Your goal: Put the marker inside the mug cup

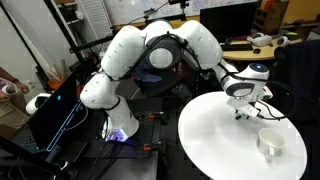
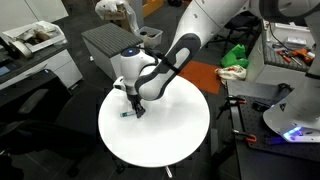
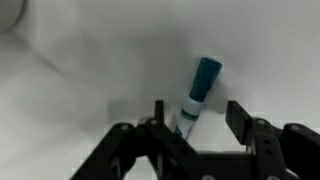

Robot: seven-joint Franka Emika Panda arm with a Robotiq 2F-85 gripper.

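Observation:
The marker (image 3: pixel 200 85) would stay lying on the tabletop if the robot lifted its gripper now, because the gripper's fingers are wide open around its white body (image 3: pixel 188 114).
The marker (image 3: pixel 200 85) has a teal cap and a white body and lies on the white round table (image 1: pixel 215 130). In the wrist view it sits between the two fingers, closer to the left one. My gripper (image 3: pixel 199 108) is open, lowered to the table over the marker. In both exterior views the gripper (image 1: pixel 240 108) (image 2: pixel 135 108) is down at the table surface, and the marker's end (image 2: pixel 125 114) pokes out beside it. The white mug cup (image 1: pixel 270 141) stands upright on the table, apart from the gripper. I cannot find the mug in the view with the orange mat.
The table (image 2: pixel 170 130) is small, with edges close to the gripper. A grey cabinet (image 2: pixel 105 40), an orange mat (image 2: pixel 205 75) and a green object (image 2: pixel 235 55) lie beyond it. A dark screen (image 1: pixel 55 110) stands by the robot base (image 1: pixel 120 125).

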